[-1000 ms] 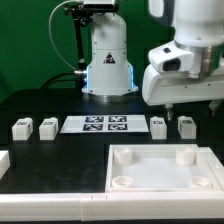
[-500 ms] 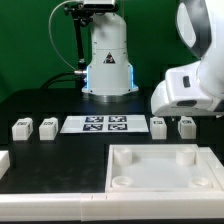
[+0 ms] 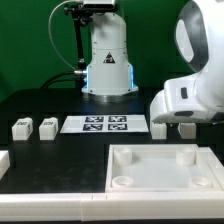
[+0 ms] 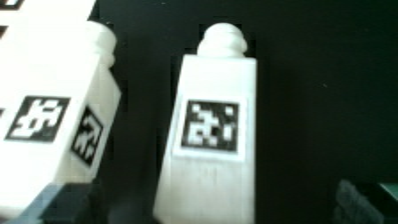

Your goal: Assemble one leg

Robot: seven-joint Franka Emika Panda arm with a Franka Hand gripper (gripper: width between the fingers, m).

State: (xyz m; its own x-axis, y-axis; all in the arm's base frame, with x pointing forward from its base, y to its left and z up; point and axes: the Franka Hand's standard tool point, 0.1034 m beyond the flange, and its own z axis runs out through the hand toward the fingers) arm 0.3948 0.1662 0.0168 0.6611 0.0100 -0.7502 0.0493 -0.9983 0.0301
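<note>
The gripper grabs the leg by its body end (image 4: pixel 206 196) opposite the rounded tip next, so that this tip stays free to enter a corner socket.
Four small white legs with tags lie on the black table: two on the exterior view's left (image 3: pixel 20 128) (image 3: pixel 47 127) and two on its right (image 3: pixel 159 127) (image 3: pixel 186 131). My gripper (image 3: pixel 186 122) is low over the rightmost leg, and the white hand hides most of it. In the wrist view this leg (image 4: pixel 214 130) lies lengthwise between my dark fingertips (image 4: pixel 370 200), with a gap on each side. The neighbouring leg (image 4: pixel 63 110) lies beside it. My gripper (image 4: pixel 217 205) is open and holds nothing.
The marker board (image 3: pixel 97 124) lies between the two pairs of legs. A large white recessed panel (image 3: pixel 160 185) with round corner sockets sits in front. A white part edge (image 3: pixel 4 160) shows at the left. The robot base (image 3: pixel 108 60) stands behind.
The arm has come down and moved toward the exterior view's right, over the rightmost leg, which it now partly covers. No part has moved.
</note>
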